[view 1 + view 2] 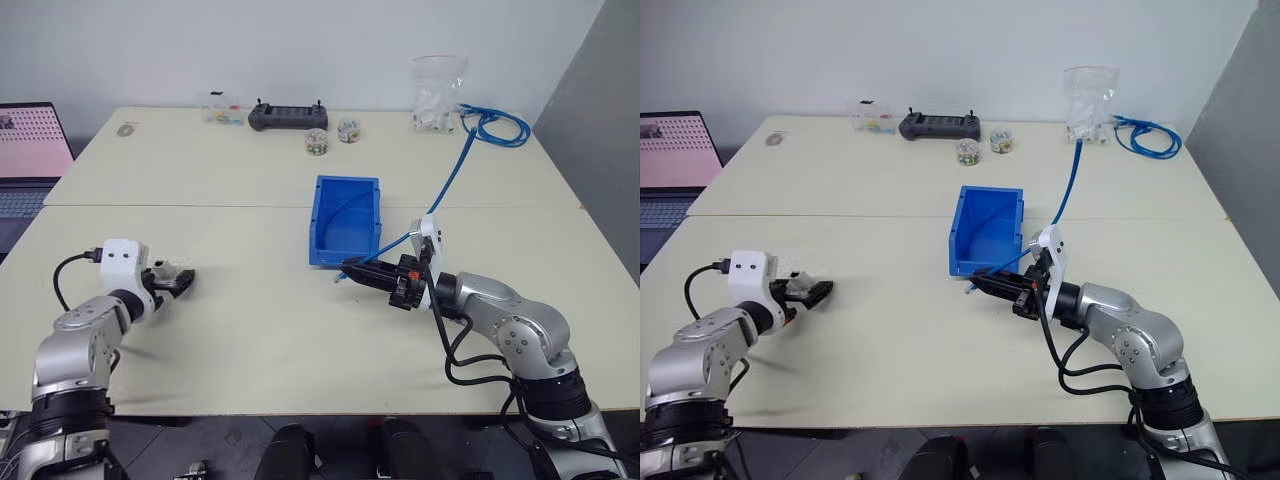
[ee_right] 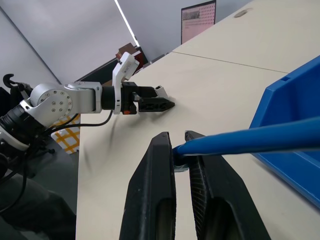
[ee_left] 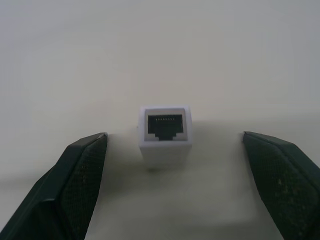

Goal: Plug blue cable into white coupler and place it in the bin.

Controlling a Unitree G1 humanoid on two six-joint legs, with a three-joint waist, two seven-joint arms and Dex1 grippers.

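Observation:
My left gripper's fingers are on either side of the white coupler (image 3: pixel 165 132). My left gripper needs to close now, and that would hold the coupler.
The white coupler (image 3: pixel 165 132) stands on the table with its socket facing the left wrist camera. My left gripper (image 1: pixel 178 282) is open around it, one finger on each side, both apart from it. At mid table my right gripper (image 1: pixel 346 270) is shut on the blue cable (image 1: pixel 450 180) close to its end, pointing left just in front of the bin (image 1: pixel 318 215). The cable rises from the fingers (image 2: pixel 160 165) past the bin's corner into the air. Its plug sticks out just past the fingertips. The bin is bright blue and holds a loop of the cable.
A coiled bundle of blue cable (image 1: pixel 497 127) and a clear bag (image 1: pixel 439 95) lie at the far right. A black controller (image 1: pixel 288 115), two small round pots (image 1: pixel 317 141) and a clear box (image 1: pixel 222 110) line the far edge. A laptop (image 1: pixel 30 150) stands left.

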